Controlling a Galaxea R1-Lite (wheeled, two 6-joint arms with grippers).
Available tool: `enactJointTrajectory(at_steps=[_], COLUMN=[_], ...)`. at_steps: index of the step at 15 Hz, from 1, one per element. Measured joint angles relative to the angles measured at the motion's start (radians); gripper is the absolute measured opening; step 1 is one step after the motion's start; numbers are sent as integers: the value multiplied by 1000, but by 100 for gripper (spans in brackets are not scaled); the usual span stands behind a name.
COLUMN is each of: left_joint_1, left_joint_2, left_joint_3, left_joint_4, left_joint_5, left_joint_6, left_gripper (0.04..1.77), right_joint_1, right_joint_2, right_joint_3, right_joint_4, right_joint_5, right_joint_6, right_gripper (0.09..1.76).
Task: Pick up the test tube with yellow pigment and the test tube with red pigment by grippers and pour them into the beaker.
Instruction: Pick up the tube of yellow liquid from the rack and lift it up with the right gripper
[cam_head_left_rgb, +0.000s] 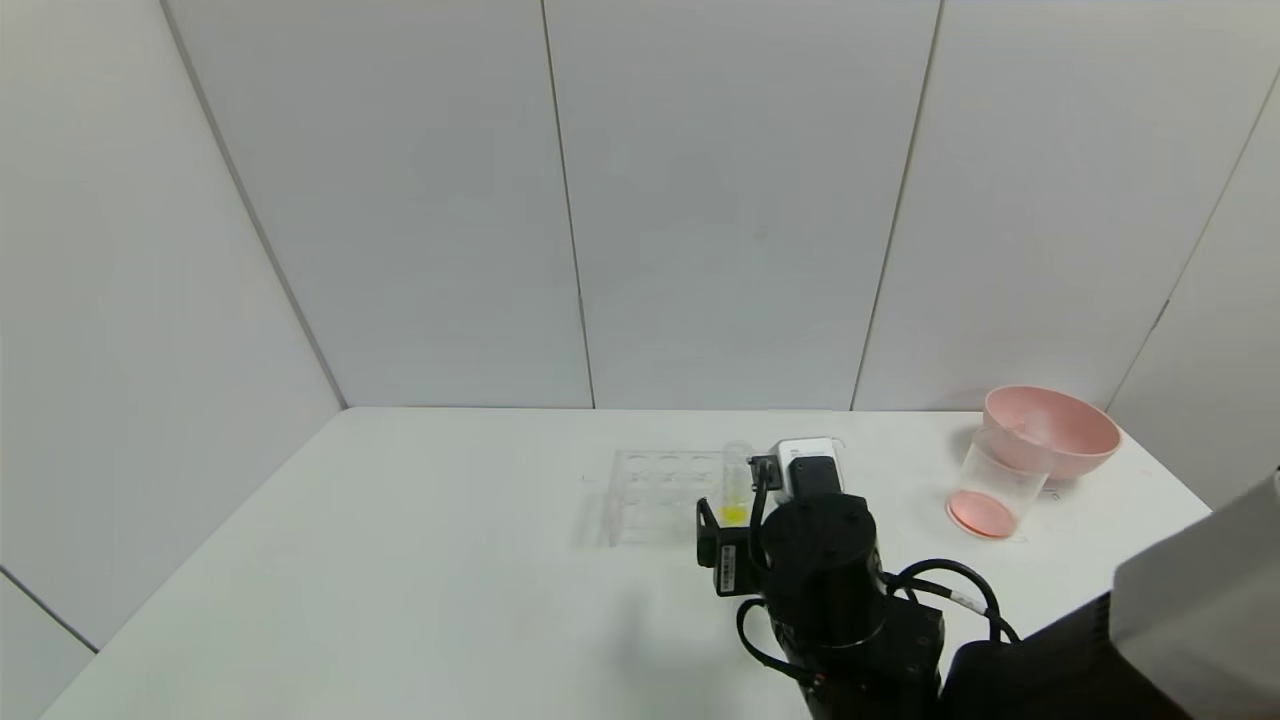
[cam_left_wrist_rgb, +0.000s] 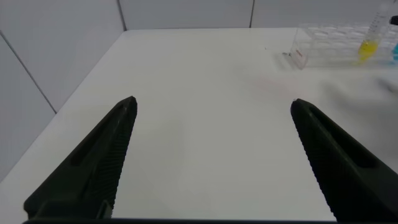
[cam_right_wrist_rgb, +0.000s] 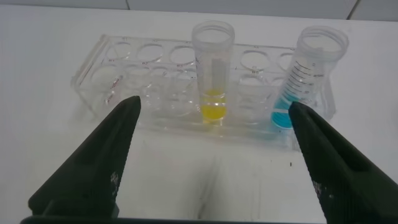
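My right gripper is about to grab the sides of the test tube with yellow pigment (cam_head_left_rgb: 735, 488) just below the test tube's rim. The test tube's opening will stay free, so I can pour it into the beaker.
The test tube with yellow pigment (cam_head_left_rgb: 735, 488) (cam_right_wrist_rgb: 212, 68) stands upright in a clear rack (cam_head_left_rgb: 650, 485) (cam_right_wrist_rgb: 124, 68) at mid-table. My right gripper (cam_right_wrist_rgb: 214, 103) is open just in front of the rack, its fingers spread to either side of this tube without touching it. The beaker (cam_head_left_rgb: 998, 485) stands at the right with a thin orange-red layer at its bottom. The test tube with red pigment is out of view. My left gripper (cam_left_wrist_rgb: 212, 101) hangs open over bare table at the left, holding nothing; the rack (cam_left_wrist_rgb: 323, 46) and the yellow tube (cam_left_wrist_rgb: 371, 37) lie far from it.
A tube with blue liquid (cam_right_wrist_rgb: 305, 74) leans in the rack beside the yellow one, close to one right finger. A pink bowl (cam_head_left_rgb: 1055, 430) sits right behind the beaker near the back right corner. White walls close the table at the back and sides.
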Motion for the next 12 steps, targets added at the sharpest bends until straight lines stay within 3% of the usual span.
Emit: enactJointTrajectory(at_steps=[9,12], left_joint_1=[0,0], left_joint_2=[0,0], left_joint_3=[0,0], left_joint_4=[0,0], left_joint_5=[0,0], left_joint_6=[0,0], left_gripper=[176,176], right_joint_1=[-66,-74], right_joint_2=[143,155], right_joint_3=[-185,-203], right_joint_4=[47,48], right_joint_5=[51,59], right_joint_6=[-3,-3], right_gripper=[170,122])
